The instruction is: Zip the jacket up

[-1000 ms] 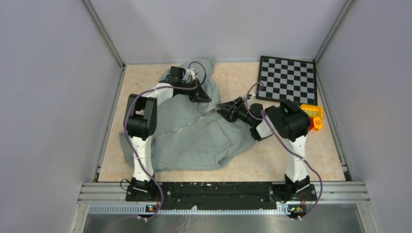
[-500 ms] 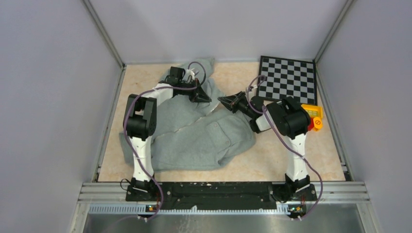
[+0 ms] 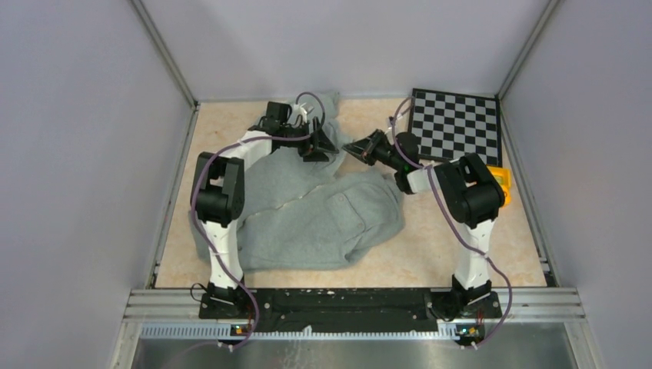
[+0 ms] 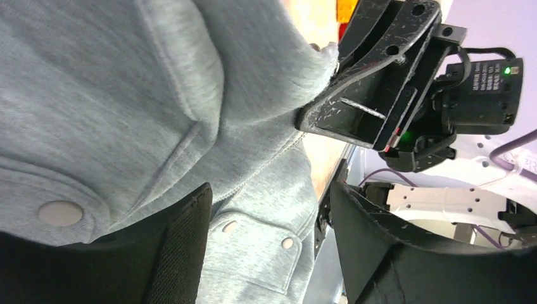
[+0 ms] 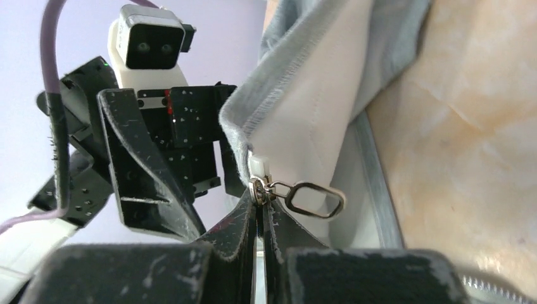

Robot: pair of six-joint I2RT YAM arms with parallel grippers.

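Note:
The metal zipper slider should stay exposed for zipping up, so my left gripper next needs to grab the jacket's front edge (image 3: 343, 141) (image 4: 324, 62) beside the slider.
The light-grey fleece jacket (image 3: 307, 219) lies crumpled across the middle of the table, one snap pocket (image 4: 266, 253) showing. My right gripper (image 3: 352, 146) holds the jacket's top front edge off the table. In the right wrist view it (image 5: 258, 197) is shut on the metal zipper slider (image 5: 258, 187), and the oval pull (image 5: 315, 198) hangs to the right of the tips. My left gripper (image 3: 323, 144) hovers just left of it, over the collar. Its jaws (image 4: 269, 190) stand wide apart with only fabric beyond them.
A black-and-white checkerboard (image 3: 455, 127) lies at the back right. A yellow object (image 3: 500, 181) sits behind the right arm's elbow. Grey walls close in the table on three sides.
My right gripper shut on the zipper slider and drew it toward the back of the table. My left gripper opened, let go of the jacket and rose slightly.

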